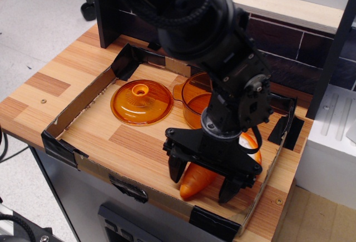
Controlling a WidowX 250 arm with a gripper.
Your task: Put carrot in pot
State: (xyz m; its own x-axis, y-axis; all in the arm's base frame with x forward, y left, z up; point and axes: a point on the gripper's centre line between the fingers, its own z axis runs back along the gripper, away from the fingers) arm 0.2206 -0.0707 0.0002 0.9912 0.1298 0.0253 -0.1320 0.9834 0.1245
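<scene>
My gripper grips the carrot by its thick body (pixel 201 177) next, to put the carrot in the pot (pixel 196 93).
The orange toy carrot (pixel 193 181) lies on the wooden floor of the cardboard tray (pixel 78 104) near its front edge, with its blunt tip pointing front-left. My black gripper (pixel 203 179) is low over it. Its jaws stand open and straddle the carrot, one fingertip (pixel 176 171) on the left and one on the right, with the carrot's thick end hidden under the wrist. The transparent amber pot (pixel 196 93) stands behind the gripper at the tray's back middle, partly covered by the arm.
The domed amber lid with a knob (pixel 140 102) lies in the tray's left half. A white wedge with an orange rim (pixel 250 143) shows just right of the wrist. Black-taped tray walls surround the work area, with a dark brick wall behind.
</scene>
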